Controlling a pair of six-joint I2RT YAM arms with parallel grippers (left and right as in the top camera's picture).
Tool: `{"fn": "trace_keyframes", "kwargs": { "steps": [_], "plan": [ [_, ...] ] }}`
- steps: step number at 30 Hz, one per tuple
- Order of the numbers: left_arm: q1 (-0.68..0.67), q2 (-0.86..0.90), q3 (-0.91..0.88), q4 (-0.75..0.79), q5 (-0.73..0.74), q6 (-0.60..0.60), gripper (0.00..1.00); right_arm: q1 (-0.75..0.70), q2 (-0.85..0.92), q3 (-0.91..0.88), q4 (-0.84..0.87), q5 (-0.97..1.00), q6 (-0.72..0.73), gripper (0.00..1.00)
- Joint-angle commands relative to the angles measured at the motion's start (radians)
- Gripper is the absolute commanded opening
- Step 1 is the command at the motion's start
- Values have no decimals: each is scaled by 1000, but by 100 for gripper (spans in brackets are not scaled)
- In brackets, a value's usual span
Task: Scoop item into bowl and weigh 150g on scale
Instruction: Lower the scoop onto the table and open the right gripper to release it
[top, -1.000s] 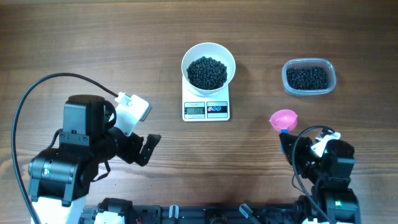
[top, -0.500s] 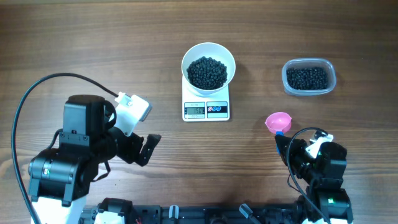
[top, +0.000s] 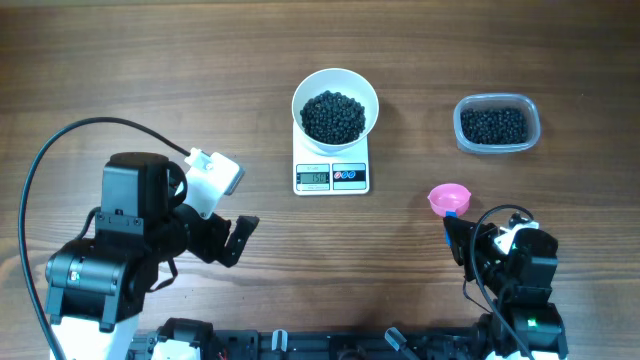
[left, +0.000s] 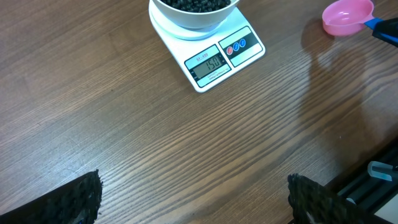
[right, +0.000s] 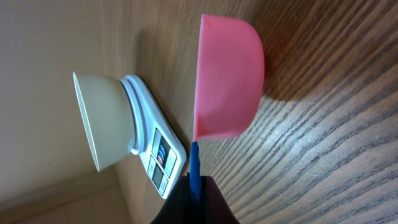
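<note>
I should open my right gripper now, because the empty pink scoop is low over the flat bare wood.
The white bowl (top: 298, 100) stands on the scale (top: 332, 165) at the table's middle back and holds a heap of black pellets (top: 334, 116). In the left wrist view the scale's display (left: 208, 63) reads 150. My right gripper (top: 461, 232) is at the front right, shut on the blue handle of a pink scoop (top: 449, 198). The scoop looks empty and sits low at the table surface. The right wrist view shows the scoop (right: 230, 81) on its side, with the bowl (right: 102, 121) and scale (right: 155, 146) beyond it. My left gripper (top: 238, 240) is open at the front left, over bare wood.
A clear plastic tub (top: 531, 112) with more black pellets (top: 494, 124) stands at the back right. The left arm's black cable (top: 60, 145) loops over the table's left side. The arm bases run along the front edge.
My right gripper has lowered the pink scoop slightly. The left arm, bowl and scale have not moved.
</note>
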Motion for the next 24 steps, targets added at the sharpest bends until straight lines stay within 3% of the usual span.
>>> {"fn": "trace_keyframes", "kwargs": {
  "steps": [1, 6, 8, 11, 14, 18, 19, 24],
  "plan": [
    [7, -2, 14, 3, -2, 20, 100, -4, -8, -9, 6, 22, 23, 9],
    [7, -2, 14, 3, -2, 20, 100, -4, -8, -9, 6, 26, 24, 11],
    [7, -2, 14, 3, -2, 20, 100, -4, -8, -9, 6, 26, 58, 22],
    [7, -2, 14, 3, -2, 20, 100, -4, -8, -9, 6, 26, 76, 29],
    [7, -2, 14, 3, -2, 20, 100, -4, -8, -9, 6, 26, 75, 47],
    [7, -2, 14, 3, -2, 20, 100, -4, -8, -9, 6, 25, 75, 85],
    [7, -2, 14, 3, -2, 20, 100, -4, -8, -9, 2, 26, 86, 100],
    [7, -2, 14, 3, -2, 20, 100, -4, -8, -9, 2, 49, 188, 100]
  ]
}}
